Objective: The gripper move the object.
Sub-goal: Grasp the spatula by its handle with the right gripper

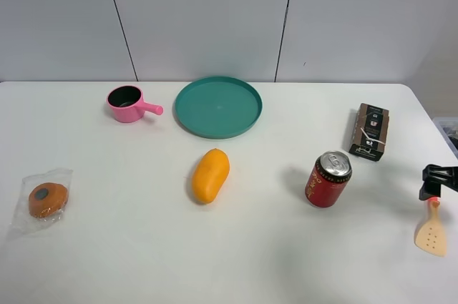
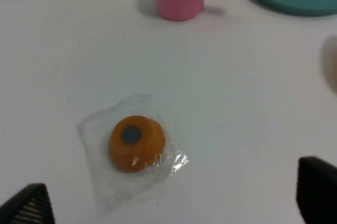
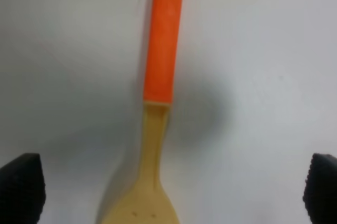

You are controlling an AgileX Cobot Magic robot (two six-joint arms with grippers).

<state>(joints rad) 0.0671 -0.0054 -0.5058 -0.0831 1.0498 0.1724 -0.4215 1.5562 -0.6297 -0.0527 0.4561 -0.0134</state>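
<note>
The beige neck (image 1: 434, 212) (image 3: 152, 142) on the tabletop is well below the fingers, so my right gripper needs to lower first and then close on the toy spatula.
The toy spatula (image 1: 432, 231) lies on the white table at the far right, its beige slotted blade toward the front edge and its orange-red handle toward the back. My right gripper (image 1: 439, 177) hovers over the handle end. In the right wrist view the spatula (image 3: 162, 50) lies between the two dark fingers of my right gripper (image 3: 171, 187), which stand wide apart and do not touch it. My left gripper (image 2: 171, 197) is open and empty and is out of the high view.
A red can (image 1: 328, 179) stands left of the spatula, with a dark box (image 1: 370, 131) behind it. An orange-yellow fruit (image 1: 210, 174), a teal plate (image 1: 187, 114), a pink pot (image 1: 129, 103) and a wrapped orange item (image 1: 47, 199) (image 2: 136, 143) lie further left.
</note>
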